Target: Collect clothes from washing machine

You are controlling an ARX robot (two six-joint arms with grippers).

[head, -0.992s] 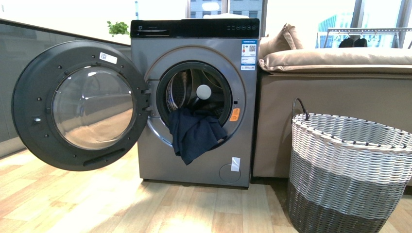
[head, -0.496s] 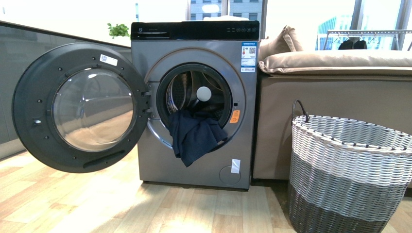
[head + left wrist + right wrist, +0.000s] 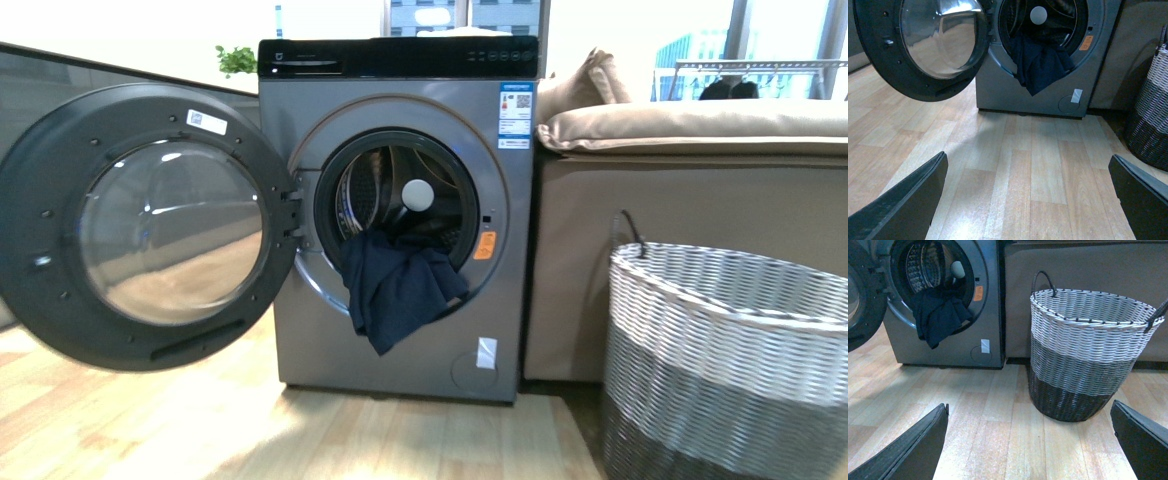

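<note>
I will next grab the navy-blue clothes (image 3: 398,285) with my left gripper by their fold, which hangs over the porthole's lower rim (image 3: 395,270), to collect them.
The grey washing machine (image 3: 395,330) stands ahead with its round door (image 3: 150,225) swung open to the left. The navy-blue clothes (image 3: 398,285) hang out of the porthole over its lower rim; they also show in the left wrist view (image 3: 1040,62) and the right wrist view (image 3: 938,315). The steel drum (image 3: 370,190) shows behind. Neither arm shows in the front view. My left gripper (image 3: 1030,200) is open and empty above the wooden floor, well short of the washer. My right gripper (image 3: 1030,442) is open and empty above the floor, before the basket.
A woven grey-and-white basket (image 3: 730,350) stands at the right, also in the right wrist view (image 3: 1088,350). A beige sofa (image 3: 690,190) sits behind it, against the washer's right side. The open door reaches far out to the left.
The washer, door and basket have grown larger in the front view and the door has shifted left: the view has moved closer. The clothes hang as before.
</note>
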